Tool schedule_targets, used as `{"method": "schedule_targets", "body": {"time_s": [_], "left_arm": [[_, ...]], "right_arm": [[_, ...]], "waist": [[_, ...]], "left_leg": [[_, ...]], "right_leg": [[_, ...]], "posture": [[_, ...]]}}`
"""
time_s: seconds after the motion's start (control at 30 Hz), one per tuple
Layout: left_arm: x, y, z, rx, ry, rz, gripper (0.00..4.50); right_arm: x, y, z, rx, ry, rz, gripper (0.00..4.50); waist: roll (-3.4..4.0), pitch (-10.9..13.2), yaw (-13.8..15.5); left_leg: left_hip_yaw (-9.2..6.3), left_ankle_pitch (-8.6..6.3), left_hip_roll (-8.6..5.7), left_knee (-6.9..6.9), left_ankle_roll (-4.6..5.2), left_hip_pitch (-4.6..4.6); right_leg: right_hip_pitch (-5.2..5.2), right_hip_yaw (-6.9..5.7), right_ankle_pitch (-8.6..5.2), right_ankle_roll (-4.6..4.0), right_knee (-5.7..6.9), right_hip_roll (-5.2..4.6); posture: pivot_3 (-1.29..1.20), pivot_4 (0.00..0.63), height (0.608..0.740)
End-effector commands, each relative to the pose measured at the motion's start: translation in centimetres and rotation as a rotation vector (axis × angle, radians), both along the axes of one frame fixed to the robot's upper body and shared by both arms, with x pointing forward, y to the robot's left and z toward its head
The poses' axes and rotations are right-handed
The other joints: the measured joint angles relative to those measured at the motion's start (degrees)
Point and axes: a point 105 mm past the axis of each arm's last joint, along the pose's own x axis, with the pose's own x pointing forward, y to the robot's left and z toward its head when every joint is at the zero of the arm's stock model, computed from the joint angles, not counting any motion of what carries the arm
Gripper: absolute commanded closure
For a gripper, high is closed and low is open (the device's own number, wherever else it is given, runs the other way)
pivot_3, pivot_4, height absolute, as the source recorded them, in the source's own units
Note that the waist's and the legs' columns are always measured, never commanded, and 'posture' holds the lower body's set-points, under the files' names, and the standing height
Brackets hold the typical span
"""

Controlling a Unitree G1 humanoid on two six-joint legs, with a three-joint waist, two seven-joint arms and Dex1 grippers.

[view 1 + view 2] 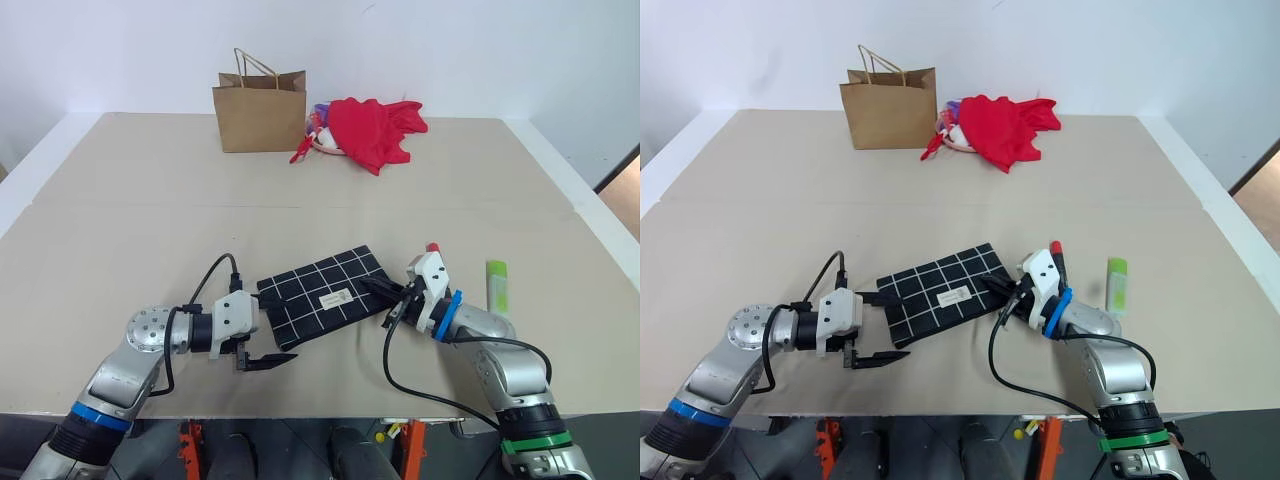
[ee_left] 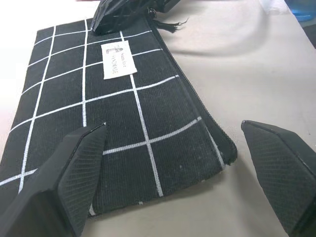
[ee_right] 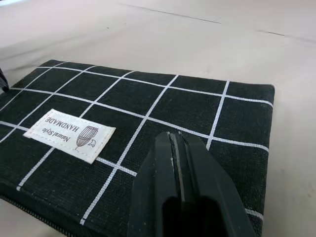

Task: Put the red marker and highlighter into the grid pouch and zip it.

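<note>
The pouch's gridded cloth side (image 1: 312, 290) is flat and broad. My left gripper will pinch the grid pouch next by the corner end of its zipper edge (image 1: 288, 346).
The grid pouch (image 1: 320, 293) lies flat near the table's front edge, black with white lines and a small white label (image 3: 69, 134). My left gripper (image 1: 266, 330) is open at the pouch's left end, one finger (image 2: 64, 182) over the fabric and the other (image 2: 281, 168) off its zipper edge. My right gripper (image 1: 378, 291) is shut, its tips resting on the pouch's right end, where the zipper pull (image 2: 165, 23) hangs beside them. The red marker (image 1: 1056, 251) shows its red cap just behind the right wrist; part of the remainder is hidden. The light green highlighter (image 1: 497, 285) lies to the right of that arm.
A brown paper bag (image 1: 258, 112) stands at the back of the table, with a crumpled red cloth (image 1: 372, 130) beside it on the right. The table's front edge (image 1: 320, 415) runs close under both arms.
</note>
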Motion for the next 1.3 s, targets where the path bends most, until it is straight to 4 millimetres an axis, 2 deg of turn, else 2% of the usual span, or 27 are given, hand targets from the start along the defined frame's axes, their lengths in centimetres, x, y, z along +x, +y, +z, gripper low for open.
{"method": "schedule_targets", "body": {"time_s": [0.03,0.37,0.63,0.73,0.8,0.83,0.87,0.93,1.0,1.13,1.2,1.23,1.27,1.3], "left_arm": [[0.4,0.3,0.6,0.034,-0.133,0.001,0.00],[1.3,-1.4,0.1,0.103,-0.358,-0.089,0.00],[1.8,-1.9,-0.9,0.155,-0.368,-0.132,0.00],[1.9,-1.6,-1.2,0.173,-0.352,-0.134,0.82],[2.0,-1.3,-1.5,0.180,-0.331,-0.127,1.76],[2.0,-1.0,-1.7,0.188,-0.323,-0.129,1.90],[2.0,-0.8,-1.8,0.194,-0.319,-0.130,2.56],[2.0,-0.4,-1.9,0.202,-0.316,-0.132,3.36],[2.1,-0.2,-1.9,0.203,-0.315,-0.131,4.38],[2.6,0.0,-1.5,0.180,-0.295,-0.111,4.46],[2.8,-0.1,-0.8,0.135,-0.270,-0.109,4.46],[2.8,-0.1,-0.5,0.111,-0.250,-0.114,4.50],[2.8,-0.1,-0.2,0.085,-0.226,-0.116,4.50],[2.8,0.0,0.2,0.059,-0.203,-0.114,4.50]], "right_arm": [[0.3,0.0,0.5,-0.002,-0.027,-0.002,4.46],[0.3,0.3,0.9,0.008,-0.044,-0.004,4.46],[0.2,0.4,1.1,0.010,-0.051,-0.004,4.46],[0.2,0.4,1.2,0.009,-0.053,-0.003,4.50],[0.2,0.3,1.2,0.009,-0.054,-0.004,4.50],[0.2,0.3,1.2,0.009,-0.054,-0.003,4.50],[0.3,0.3,1.2,0.009,-0.055,-0.003,4.50],[0.3,0.3,1.3,0.007,-0.055,0.000,4.50],[0.3,0.3,1.3,0.006,-0.056,0.003,4.50],[0.2,0.4,1.6,0.008,-0.067,0.012,4.50],[0.2,0.4,2.8,0.026,-0.103,0.018,4.50],[0.1,0.3,3.7,0.045,-0.130,0.017,3.85],[0.0,0.2,4.6,0.066,-0.160,0.020,3.59],[-0.1,0.1,5.5,0.085,-0.181,0.024,3.10]], "waist": [[0.00,0.00,0.01],[0.00,0.00,0.06],[0.07,-0.04,0.04],[0.12,-0.07,0.04],[0.12,-0.07,0.04],[0.12,-0.07,0.04],[0.12,-0.07,0.03],[0.13,-0.08,0.01],[0.17,-0.10,0.01],[0.35,-0.20,-0.09],[0.36,-0.20,-0.09],[0.38,-0.18,-0.09],[0.40,-0.16,-0.09],[0.40,-0.16,-0.09]], "left_leg": [[-0.01,0.00,0.00,0.00,0.00,0.00],[-0.03,0.01,-0.01,0.01,-0.01,0.01],[-0.08,0.01,-0.04,0.02,-0.01,0.02],[-0.09,0.03,-0.05,0.04,0.02,0.06],[-0.11,0.06,-0.06,0.03,0.06,0.06],[-0.11,0.07,-0.06,0.03,0.06,0.06],[-0.11,0.08,-0.06,0.03,0.08,0.07],[-0.11,0.10,-0.06,0.03,0.11,0.08],[-0.12,0.11,-0.06,0.03,0.14,0.09],[-0.12,0.11,-0.05,-0.01,0.14,0.10],[-0.15,0.12,-0.05,-0.04,0.15,0.11],[-0.15,0.12,-0.05,-0.04,0.15,0.11],[-0.15,0.12,-0.05,-0.04,0.15,0.10],[-0.14,0.12,-0.05,-0.03,0.15,0.08]], "right_leg": [[0.00,-0.01,0.00,0.00,0.00,0.00],[0.03,-0.02,0.01,-0.02,0.00,0.00],[0.09,-0.04,0.02,0.00,0.00,0.00],[0.13,-0.04,0.03,0.02,0.00,0.00],[0.14,-0.04,0.05,0.02,0.00,0.00],[0.14,-0.04,0.06,0.02,0.00,0.00],[0.13,-0.05,0.07,0.01,0.00,0.00],[0.13,-0.05,0.09,-0.01,0.01,0.00],[0.14,-0.06,0.10,-0.01,0.01,0.00],[0.14,-0.06,0.09,-0.02,0.01,0.01],[0.12,-0.09,0.09,-0.02,0.02,0.02],[0.12,-0.09,0.09,-0.02,0.02,0.02],[0.11,-0.09,0.09,-0.02,0.02,0.02],[0.11,-0.09,0.08,-0.02,0.02,0.01]], "posture": [[0.00,0.150,0.740],[0.00,0.150,0.740],[0.00,0.150,0.740],[0.00,0.150,0.740],[0.00,0.150,0.740],[0.00,0.150,0.740],[0.00,0.150,0.740],[0.00,0.150,0.740],[0.00,0.150,0.740],[0.00,0.150,0.740],[0.00,0.150,0.740],[0.00,0.150,0.740],[0.00,0.150,0.740],[0.00,0.150,0.740]]}}
